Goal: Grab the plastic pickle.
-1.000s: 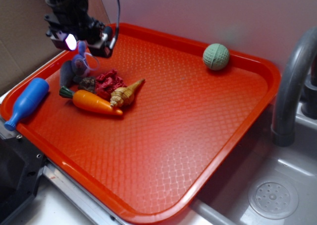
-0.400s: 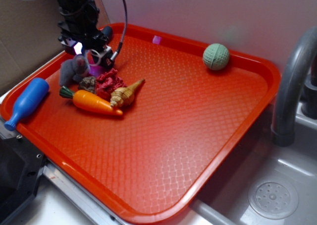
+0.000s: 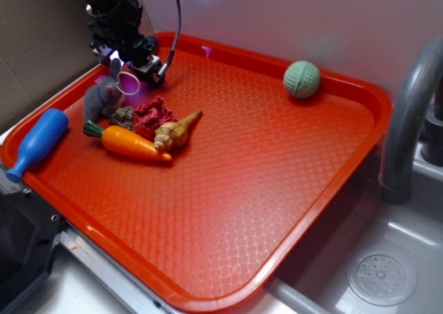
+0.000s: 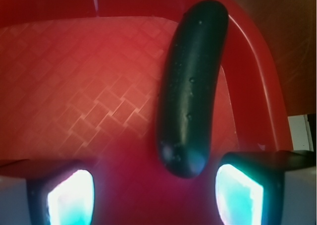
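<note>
My fingers stop short with the red tray (image 4: pixel 143 193) between them and would miss if they closed, so my gripper should first move toward the pickle's near rounded end (image 4: pixel 184 160), then close.
The plastic pickle (image 4: pixel 194 81) is a smooth, near-black sausage shape lying along the curved rim of the orange tray (image 4: pixel 74 76) in the wrist view. Its near rounded end sits just ahead of my gripper (image 4: pixel 153 195), slightly right of centre between the two glowing fingertips (image 4: pixel 72 197). The gripper is open and nothing touches its pads. In the exterior view my gripper (image 3: pixel 127 70) hangs low over the tray's far left corner, and the arm hides the pickle there.
A grey mouse toy (image 3: pixel 100 99), red crumpled piece (image 3: pixel 152 115), shell (image 3: pixel 176 131) and orange carrot (image 3: pixel 128 142) cluster just in front of the gripper. A blue bottle toy (image 3: pixel 38 142) lies at the left rim, a green ball (image 3: pixel 302 79) far right. A faucet (image 3: pixel 408 113) stands over the sink.
The gripper has shifted right and toward the tray's far corner, away from the grey mouse toy. The toys on the tray have not moved.
</note>
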{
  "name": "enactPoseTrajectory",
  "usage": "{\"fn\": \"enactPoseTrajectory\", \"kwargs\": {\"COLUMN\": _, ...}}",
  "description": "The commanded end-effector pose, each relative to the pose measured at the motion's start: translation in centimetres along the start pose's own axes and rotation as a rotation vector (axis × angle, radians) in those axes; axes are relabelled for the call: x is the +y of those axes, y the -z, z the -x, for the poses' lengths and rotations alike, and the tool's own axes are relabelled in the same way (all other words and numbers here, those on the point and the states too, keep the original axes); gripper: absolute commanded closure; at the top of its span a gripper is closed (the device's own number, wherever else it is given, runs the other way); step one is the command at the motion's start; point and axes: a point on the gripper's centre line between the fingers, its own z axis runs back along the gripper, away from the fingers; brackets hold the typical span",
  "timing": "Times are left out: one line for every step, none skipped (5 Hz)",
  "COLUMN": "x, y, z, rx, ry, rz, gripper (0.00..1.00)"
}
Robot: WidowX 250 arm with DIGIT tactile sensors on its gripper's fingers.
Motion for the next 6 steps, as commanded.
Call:
{"fn": "enactPoseTrajectory", "kwargs": {"x": 0.4, "y": -2.1, "z": -2.7, "rx": -0.071, "ry": 0.001, "rz": -0.042, "gripper": 0.00}}
{"fn": "enactPoseTrajectory", "kwargs": {"x": 1.6, "y": -2.4, "z": -4.0, "rx": -0.081, "ry": -0.036, "rz": -0.043, "gripper": 0.00}}
{"fn": "enactPoseTrajectory", "kwargs": {"x": 1.8, "y": -2.4, "z": -4.6, "rx": -0.081, "ry": -0.058, "rz": -0.040, "gripper": 0.00}}
{"fn": "enactPoseTrajectory", "kwargs": {"x": 1.1, "y": -2.0, "z": -4.8, "rx": -0.059, "ry": -0.080, "rz": -0.047, "gripper": 0.00}}
{"fn": "enactPoseTrajectory", "kwargs": {"x": 0.7, "y": -1.3, "z": -4.7, "rx": -0.049, "ry": -0.075, "rz": -0.065, "gripper": 0.00}}
{"fn": "enactPoseTrajectory", "kwargs": {"x": 0.2, "y": 0.2, "z": -4.2, "rx": -0.032, "ry": -0.064, "rz": -0.072, "gripper": 0.00}}
